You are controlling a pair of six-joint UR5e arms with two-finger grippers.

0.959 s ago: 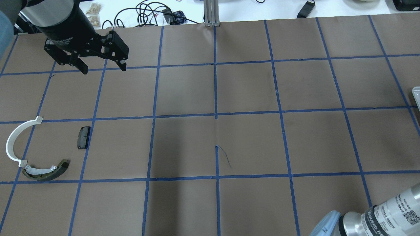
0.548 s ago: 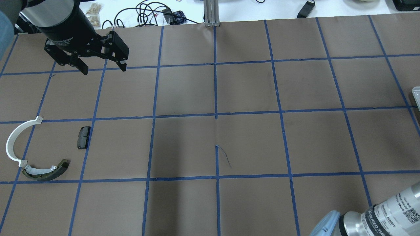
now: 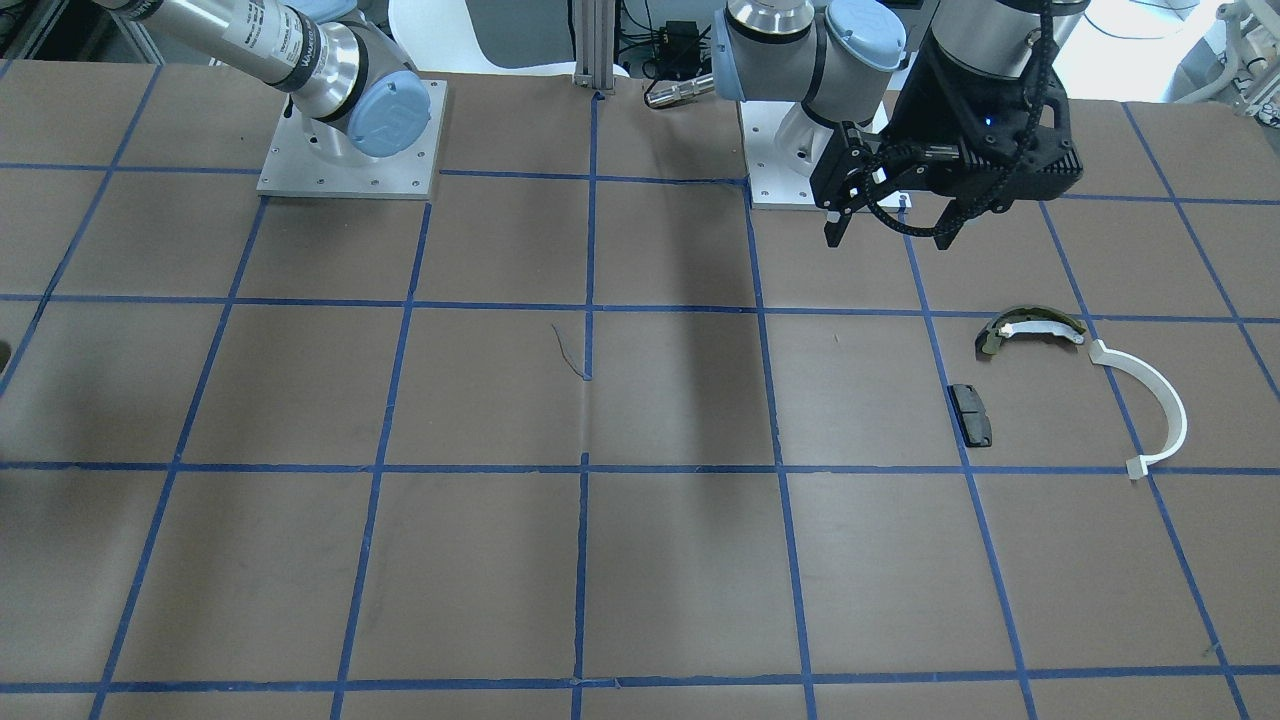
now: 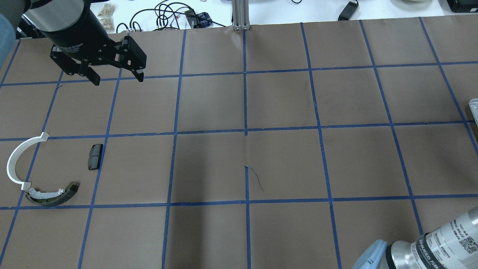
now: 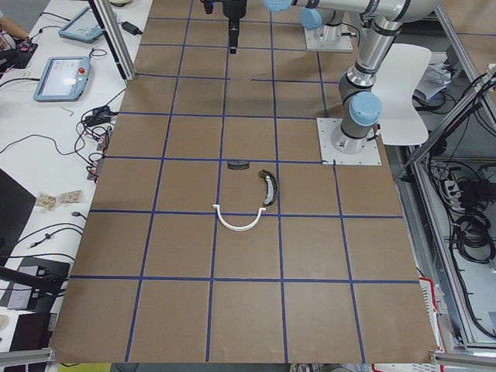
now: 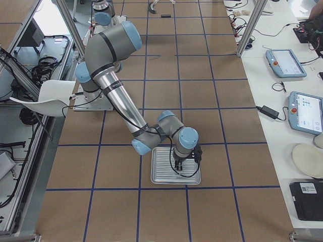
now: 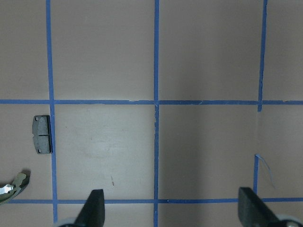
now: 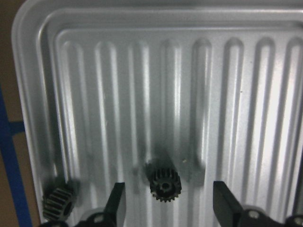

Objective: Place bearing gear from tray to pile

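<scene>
The bearing gear has to go from the tray (image 8: 142, 71) to the pile, so my right gripper should grab the bearing gear's toothed rim (image 8: 165, 185).
In the right wrist view my right gripper (image 8: 171, 205) is open low over the ribbed silver tray (image 8: 142, 71). A small black bearing gear (image 8: 165, 184) lies between its fingers, and a second gear (image 8: 57, 202) lies at the tray's left corner. The pile lies on the table's left: a white arc (image 4: 16, 158), an olive shoe (image 4: 52, 194) and a black pad (image 4: 95, 157). My left gripper (image 4: 117, 79) is open and empty, held high beyond the pile.
The brown paper table has a blue tape grid (image 4: 245, 130). The tray (image 6: 161, 171) sits at the far right end, and only its edge (image 4: 473, 108) shows overhead. Cables and tablets lie past the table's far edge. The pad (image 7: 42, 134) shows in the left wrist view.
The right arm has lowered slightly. The left gripper and the pile have not moved.
</scene>
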